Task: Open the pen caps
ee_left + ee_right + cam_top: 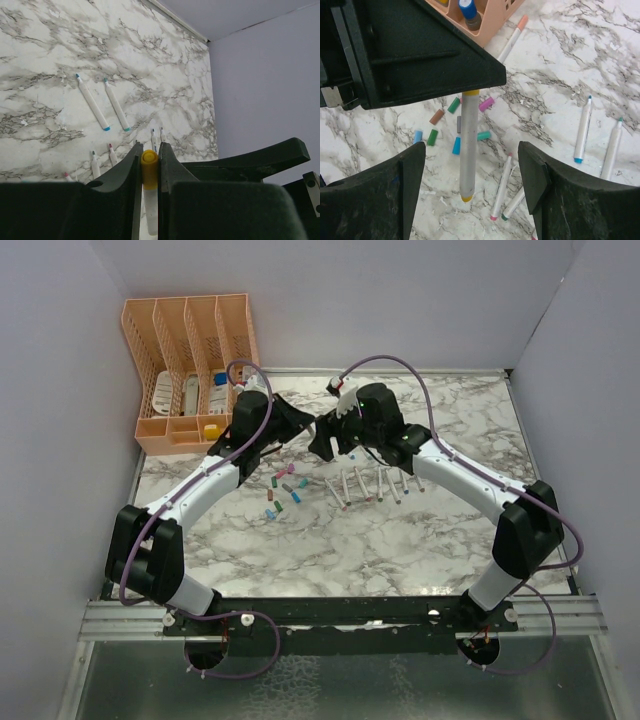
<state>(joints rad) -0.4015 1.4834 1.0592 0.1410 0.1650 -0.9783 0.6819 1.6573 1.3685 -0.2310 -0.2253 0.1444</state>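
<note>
My right gripper grabs the white pen by its bare body [312, 430] next, to open the yellow cap.
My left gripper [149, 150] is shut on the yellow cap [149, 167] of a white pen, whose barrel [150, 210] runs back between the fingers. In the right wrist view that pen's barrel [469, 150] sticks out from the left gripper's black body [420, 50] and lies in the gap of my right gripper [472, 157], which is open and not touching it. Several loose pen caps [453, 105] in pink, green, brown, blue and teal lie on the marble below. In the top view both grippers [300, 430] [326, 438] meet above these caps [283, 490].
Several uncapped white pens [370, 485] lie in a row right of the caps; several show in the left wrist view [92, 102]. A peach desk organizer [190, 370] stands at the back left. A peach-capped pen [512, 40] lies beside it. Walls close in left, right and behind.
</note>
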